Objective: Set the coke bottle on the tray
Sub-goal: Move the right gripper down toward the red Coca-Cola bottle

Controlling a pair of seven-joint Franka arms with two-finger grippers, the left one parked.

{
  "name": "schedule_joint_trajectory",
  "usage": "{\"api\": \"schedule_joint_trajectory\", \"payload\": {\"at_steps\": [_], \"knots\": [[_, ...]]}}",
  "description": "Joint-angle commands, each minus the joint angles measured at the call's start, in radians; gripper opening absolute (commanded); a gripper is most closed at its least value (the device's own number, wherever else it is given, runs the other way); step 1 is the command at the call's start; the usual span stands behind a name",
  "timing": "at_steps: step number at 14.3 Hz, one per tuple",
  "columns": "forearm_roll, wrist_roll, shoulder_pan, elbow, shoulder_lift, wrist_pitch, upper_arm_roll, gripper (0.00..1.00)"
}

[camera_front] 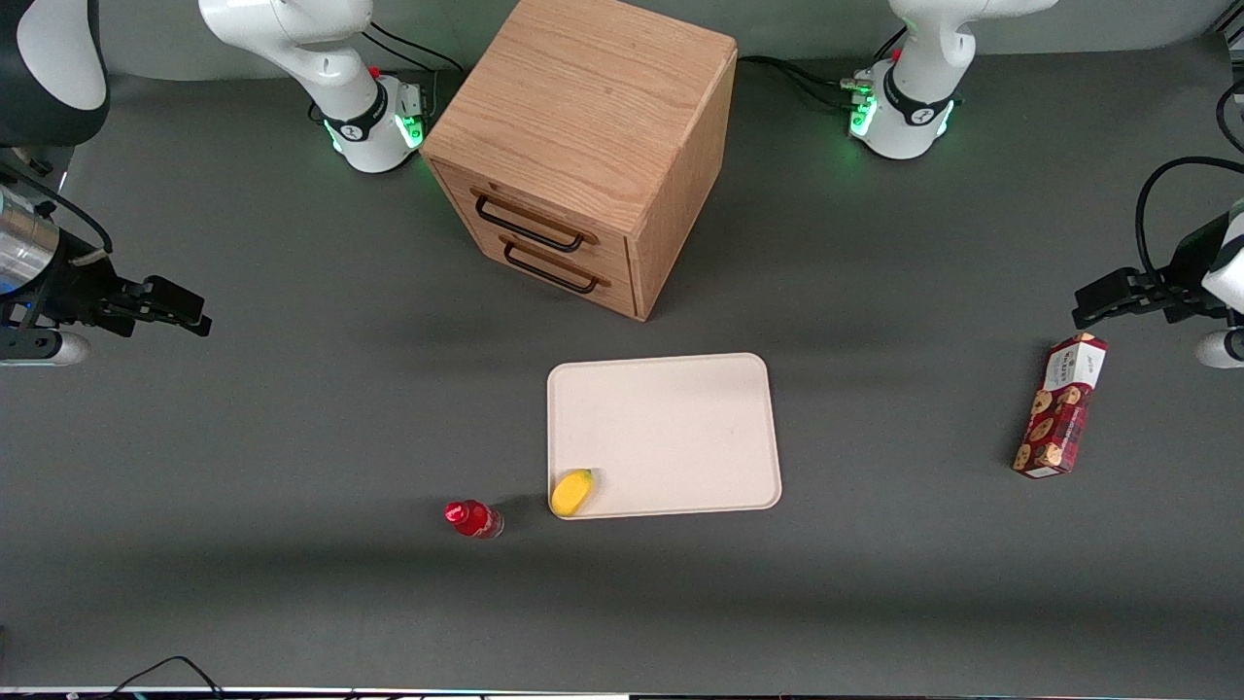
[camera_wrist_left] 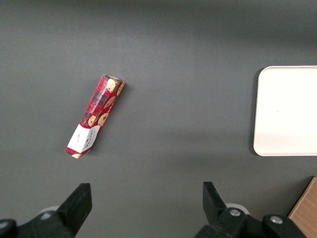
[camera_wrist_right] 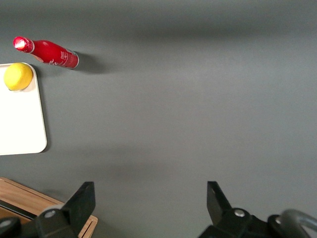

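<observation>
My right gripper grabs the coke bottle by its end with the cap [camera_front: 458, 512] next, to place the bottle on the tray [camera_front: 671, 428].
The coke bottle [camera_front: 473, 518] [camera_wrist_right: 47, 51], small with a red cap and red label, stands on the grey table just beside the tray's corner nearest the front camera. The pale beige tray [camera_front: 671, 428] [camera_wrist_right: 20, 124] lies flat in front of the wooden drawer cabinet. My right gripper [camera_front: 180, 309] [camera_wrist_right: 149, 198] hangs open over bare table at the working arm's end, far from the bottle and farther from the front camera than it, with nothing between its fingers.
A yellow fruit [camera_front: 571, 492] [camera_wrist_right: 18, 76] rests on the tray's corner beside the bottle. The wooden drawer cabinet [camera_front: 583, 146] stands farther from the camera than the tray. A red cookie box [camera_front: 1059, 405] [camera_wrist_left: 95, 115] lies toward the parked arm's end.
</observation>
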Motion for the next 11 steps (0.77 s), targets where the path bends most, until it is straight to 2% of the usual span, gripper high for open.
{"api": "schedule_joint_trajectory", "payload": {"at_steps": [1, 5, 7, 11], "knots": [[0.028, 0.002, -0.008, -0.002, -0.008, 0.009, 0.001, 1.0], [0.029, 0.004, -0.002, 0.038, 0.072, 0.021, 0.022, 1.0], [0.028, 0.036, 0.0, 0.148, 0.179, 0.021, 0.073, 1.0], [0.015, 0.209, 0.003, 0.447, 0.446, 0.023, 0.195, 1.0]]}}
